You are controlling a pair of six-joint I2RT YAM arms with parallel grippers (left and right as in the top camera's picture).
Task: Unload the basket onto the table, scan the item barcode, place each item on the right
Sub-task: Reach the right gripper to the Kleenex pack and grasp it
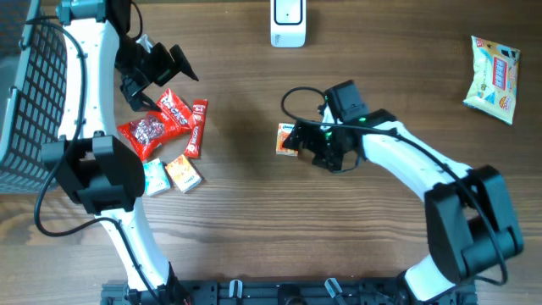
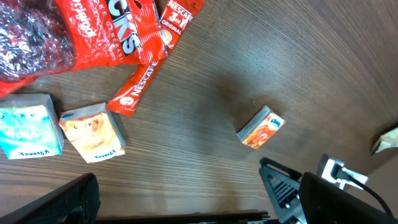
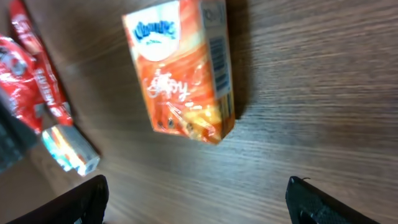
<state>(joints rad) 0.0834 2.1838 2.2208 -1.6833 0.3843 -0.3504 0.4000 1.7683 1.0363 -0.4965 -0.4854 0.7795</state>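
Observation:
The robot's right gripper will next grab the orange tissue pack point(image 3: 186, 71) by its nearest end. That leaves the side barcode point(image 3: 219, 65) uncovered, so the pack can be turned for scanning.
The item, an orange tissue pack point(image 1: 286, 138), lies flat on the wooden table near the middle. In the right wrist view this pack point(image 3: 186, 71) fills the upper centre, with a barcode point(image 3: 217, 50) on its side face. My right gripper point(image 1: 310, 146) hovers just right of the pack, open, touching nothing point(image 3: 199, 208). A white scanner point(image 1: 288, 21) stands at the table's far edge. My left gripper point(image 1: 161, 74) is raised at the upper left, open and empty point(image 2: 199, 208). From there the pack point(image 2: 261, 127) shows lying alone.
A red snack bag point(image 1: 148, 131), a red Nescafe stick point(image 1: 196, 127), a teal tissue pack point(image 1: 154, 178) and another orange pack point(image 1: 183, 174) lie left of centre. A black wire basket point(image 1: 34, 93) sits at the left edge. A yellow snack bag point(image 1: 494, 76) lies far right.

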